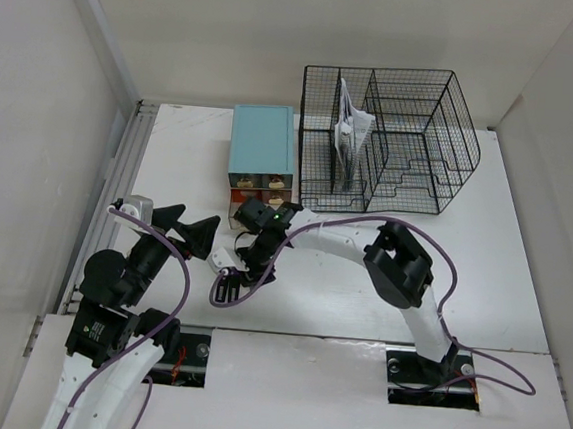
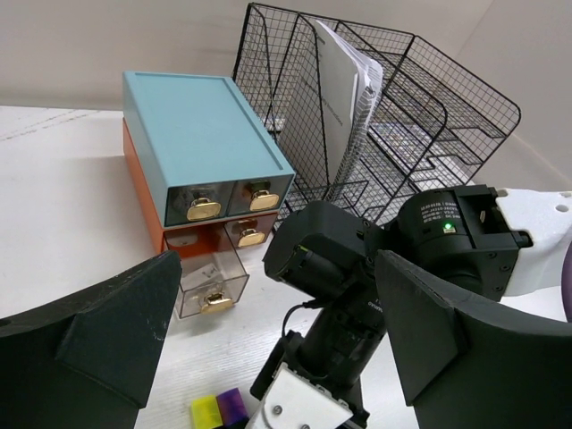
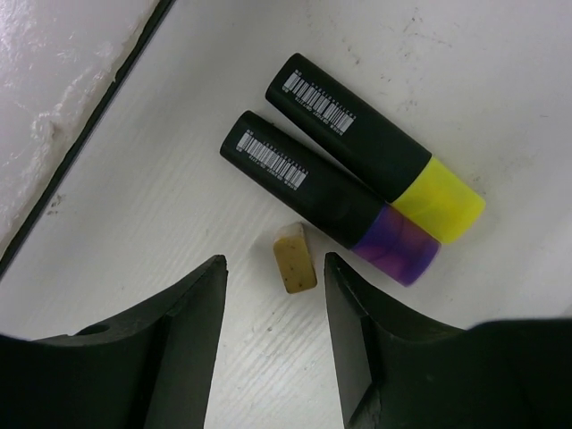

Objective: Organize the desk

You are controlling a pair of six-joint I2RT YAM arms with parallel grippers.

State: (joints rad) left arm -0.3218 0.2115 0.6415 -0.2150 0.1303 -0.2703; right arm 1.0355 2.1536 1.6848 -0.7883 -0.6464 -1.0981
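My right gripper should close on the eraser now. The eraser's near end is between my fingers, toward the right in the wrist view, so they would hold the eraser.
The white desk (image 1: 484, 252) holds two black highlighters lying side by side, one with a yellow cap (image 3: 438, 201) and one with a purple cap (image 3: 402, 243). A small tan eraser piece (image 3: 295, 261) lies beside the purple one. My right gripper (image 3: 275, 264) is open, pointing down just above the desk, and the eraser lies between its fingertips without touching them. In the top view the right gripper (image 1: 228, 286) is near the desk's front left. My left gripper (image 1: 191, 228) is open and empty, held above the desk to the left of the right wrist.
A teal-topped orange drawer box (image 2: 201, 125) stands at the back, its lower clear drawer (image 2: 210, 281) pulled open. A black wire mesh rack (image 1: 404, 134) holding papers (image 2: 344, 98) stands to its right. A grey rail (image 1: 119, 180) runs along the desk's left edge.
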